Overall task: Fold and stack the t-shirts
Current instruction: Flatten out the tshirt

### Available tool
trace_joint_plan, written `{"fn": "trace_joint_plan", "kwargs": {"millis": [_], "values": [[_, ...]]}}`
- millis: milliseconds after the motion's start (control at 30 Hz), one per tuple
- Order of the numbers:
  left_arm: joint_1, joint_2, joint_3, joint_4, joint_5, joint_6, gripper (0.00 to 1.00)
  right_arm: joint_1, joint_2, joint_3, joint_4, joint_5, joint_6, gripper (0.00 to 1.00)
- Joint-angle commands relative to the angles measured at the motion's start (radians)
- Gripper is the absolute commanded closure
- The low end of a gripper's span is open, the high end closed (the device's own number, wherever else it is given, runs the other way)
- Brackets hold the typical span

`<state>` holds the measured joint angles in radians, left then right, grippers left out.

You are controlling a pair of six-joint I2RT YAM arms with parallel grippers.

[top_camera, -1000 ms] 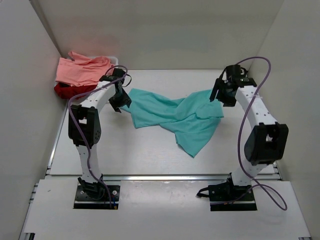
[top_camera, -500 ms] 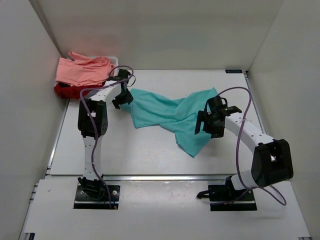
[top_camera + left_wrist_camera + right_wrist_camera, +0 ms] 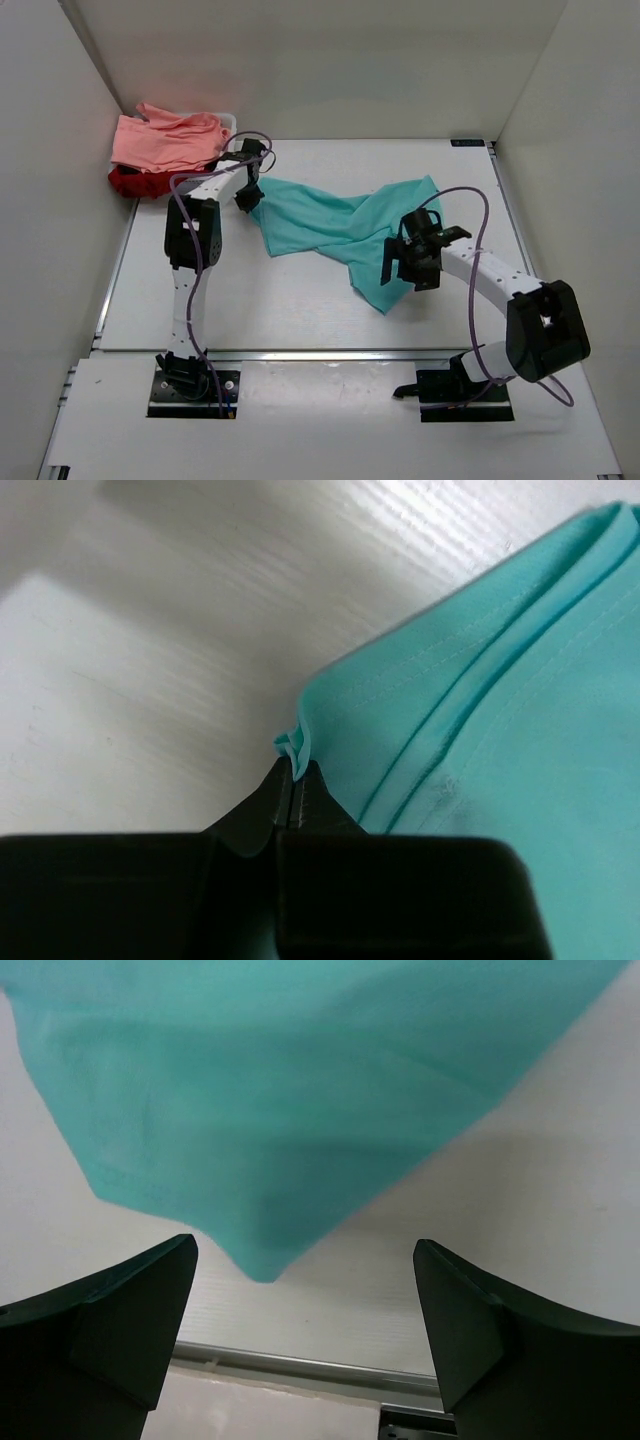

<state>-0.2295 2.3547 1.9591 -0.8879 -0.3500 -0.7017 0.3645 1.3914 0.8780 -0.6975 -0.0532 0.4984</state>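
Observation:
My right gripper next needs to take hold of the teal t-shirt's near pointed corner (image 3: 385,310) (image 3: 264,1272), away from what my left gripper holds, to spread the t-shirt for folding.
A teal t-shirt (image 3: 340,225) lies twisted and crumpled across the middle of the table. My left gripper (image 3: 250,195) is at the shirt's far-left corner. In the left wrist view the left gripper (image 3: 293,772) is shut on a small pinch of the teal hem (image 3: 292,744). My right gripper (image 3: 405,265) hovers open over the shirt's near pointed corner. The right wrist view shows that corner (image 3: 262,1260) between the wide-spread fingers (image 3: 140,1300) of the right gripper (image 3: 305,1250), touching neither. A salmon pink t-shirt (image 3: 165,140) lies over a dark red one (image 3: 130,182) at the back left.
A white basket rim (image 3: 229,119) peeks out behind the pink shirt. Grey walls close in the table on the left, back and right. A metal rail (image 3: 320,353) runs along the near table edge, also in the right wrist view (image 3: 300,1365).
My left gripper has closed on the teal shirt's far-left corner. My right arm swung from the shirt's far-right side down to its near corner, jaws opening wider.

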Motion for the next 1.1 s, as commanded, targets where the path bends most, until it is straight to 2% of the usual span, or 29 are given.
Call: {"fn": "trace_joint_plan", "kwargs": {"millis": [0, 167, 267, 300, 333, 367, 400, 467, 533, 600, 667, 733, 767, 833, 900, 967, 1067], "values": [[-0.013, -0.075, -0.081, -0.008, 0.006, 0.018, 1.00, 0.098, 0.014, -0.048, 0.056, 0.027, 0.044, 0.12], [-0.013, -0.156, -0.184, 0.029, 0.008, 0.019, 1.00, 0.168, 0.087, -0.103, 0.168, 0.049, 0.091, 0.12], [-0.014, -0.204, -0.255, 0.041, 0.006, 0.021, 1.00, 0.188, 0.165, -0.068, 0.161, 0.111, 0.112, 0.12], [-0.010, -0.225, -0.270, 0.044, 0.009, 0.018, 1.00, 0.182, 0.193, -0.059, 0.165, 0.108, 0.108, 0.22], [-0.008, -0.245, -0.294, 0.050, 0.011, 0.027, 1.00, 0.179, 0.204, -0.057, 0.165, 0.098, 0.095, 0.55], [-0.007, -0.258, -0.324, 0.049, 0.002, 0.019, 1.00, 0.177, 0.227, -0.041, 0.150, 0.076, 0.091, 0.81], [0.001, -0.280, -0.338, 0.053, 0.009, 0.018, 1.00, 0.168, 0.231, -0.015, 0.107, 0.061, 0.077, 1.00], [0.007, -0.325, -0.329, 0.028, 0.031, 0.005, 1.00, 0.156, 0.209, 0.083, 0.006, 0.061, 0.043, 1.00], [-0.005, -0.348, -0.236, 0.020, 0.067, 0.010, 1.00, 0.116, 0.114, 0.223, -0.109, 0.041, 0.010, 1.00], [-0.024, -0.341, -0.065, -0.041, 0.092, 0.018, 1.00, 0.044, 0.046, 0.379, -0.181, -0.011, -0.049, 1.00], [-0.019, -0.281, 0.271, -0.146, 0.152, -0.013, 1.00, -0.097, 0.018, 0.577, -0.259, -0.088, -0.092, 1.00], [0.012, -0.232, 0.467, -0.245, 0.280, -0.080, 1.00, -0.178, 0.040, 0.860, -0.304, -0.167, -0.124, 1.00], [0.039, -0.230, 0.521, -0.273, 0.307, -0.131, 1.00, -0.229, 0.069, 0.931, -0.342, -0.180, -0.150, 1.00], [0.074, -0.282, 0.459, -0.244, 0.394, -0.205, 1.00, -0.280, 0.133, 1.218, -0.417, -0.237, -0.178, 1.00], [0.108, -0.412, 0.284, -0.183, 0.413, -0.220, 1.00, -0.323, 0.167, 1.346, -0.460, -0.257, -0.176, 1.00], [0.125, -0.506, 0.045, -0.146, 0.413, -0.219, 1.00, -0.332, 0.158, 1.343, -0.490, -0.258, -0.169, 1.00], [0.121, -0.613, -0.164, -0.117, 0.427, -0.193, 1.00, -0.314, 0.045, 1.147, -0.444, -0.235, -0.162, 1.00]]}}
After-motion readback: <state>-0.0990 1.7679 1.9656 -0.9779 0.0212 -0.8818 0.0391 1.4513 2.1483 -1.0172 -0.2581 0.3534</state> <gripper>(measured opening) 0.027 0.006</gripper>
